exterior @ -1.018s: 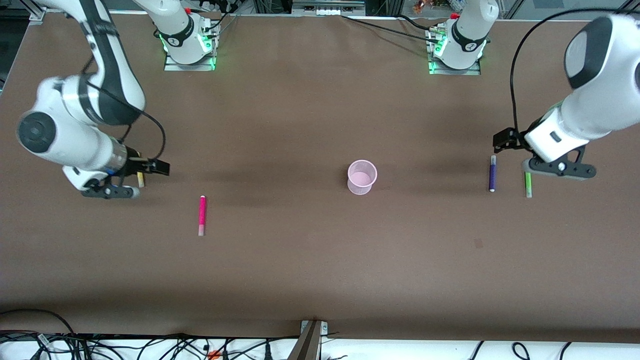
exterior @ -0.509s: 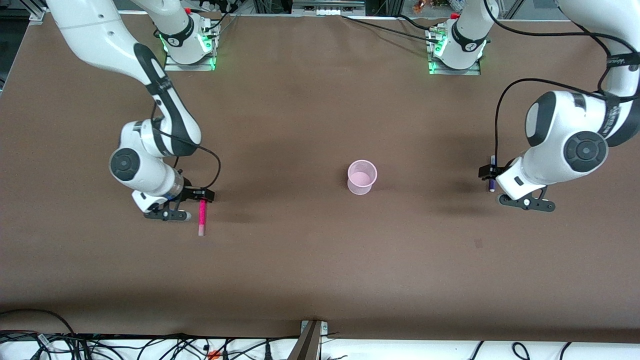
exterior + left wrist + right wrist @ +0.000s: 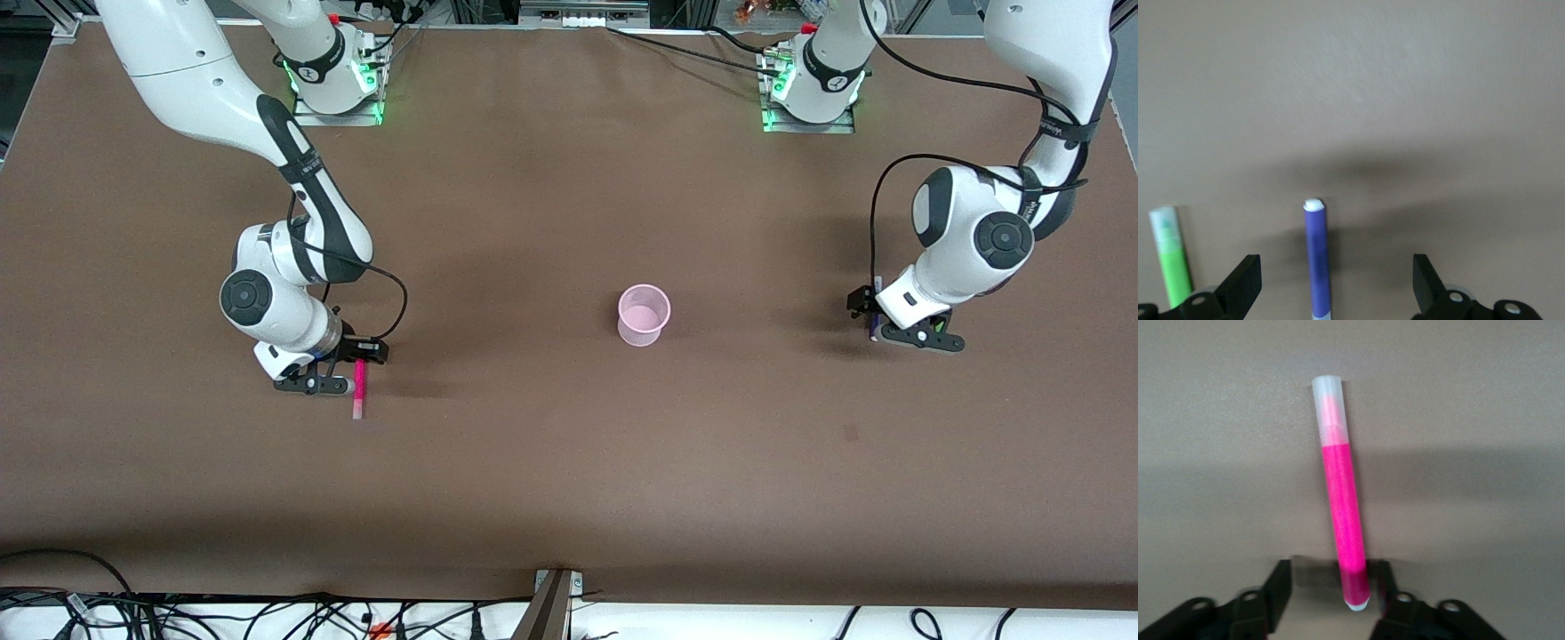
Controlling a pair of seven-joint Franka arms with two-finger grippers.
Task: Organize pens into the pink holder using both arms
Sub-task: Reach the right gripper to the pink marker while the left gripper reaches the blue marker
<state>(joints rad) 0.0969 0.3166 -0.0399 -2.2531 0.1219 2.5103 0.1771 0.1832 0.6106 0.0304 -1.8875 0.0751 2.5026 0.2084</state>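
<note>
The purple pen (image 3: 1315, 260) is below my left gripper's fingers in the left wrist view, so it must lower before closing.
The pink holder (image 3: 644, 314) stands upright mid-table. My right gripper (image 3: 358, 364) is low on the table, open. Its fingers straddle the end of the magenta pen (image 3: 358, 393) that is farther from the front camera. The right wrist view shows that pen (image 3: 1343, 513) between the fingers (image 3: 1277, 587), closer to one finger. My left gripper (image 3: 876, 324) is open over the dark purple pen (image 3: 1315, 260), which lies between its fingers (image 3: 1241, 283). The green pen (image 3: 1171, 263) lies beside it, outside the fingers. The yellow pen is hidden under the right arm.
The brown table (image 3: 569, 462) is bare between the pens and the cup. The arm bases (image 3: 333, 80) stand along the edge farthest from the front camera. Cables lie along the nearest edge (image 3: 267, 618).
The right gripper moved from the yellow pen to the magenta pen and settled round its end. The left gripper moved from beside the green pen to over the purple pen.
</note>
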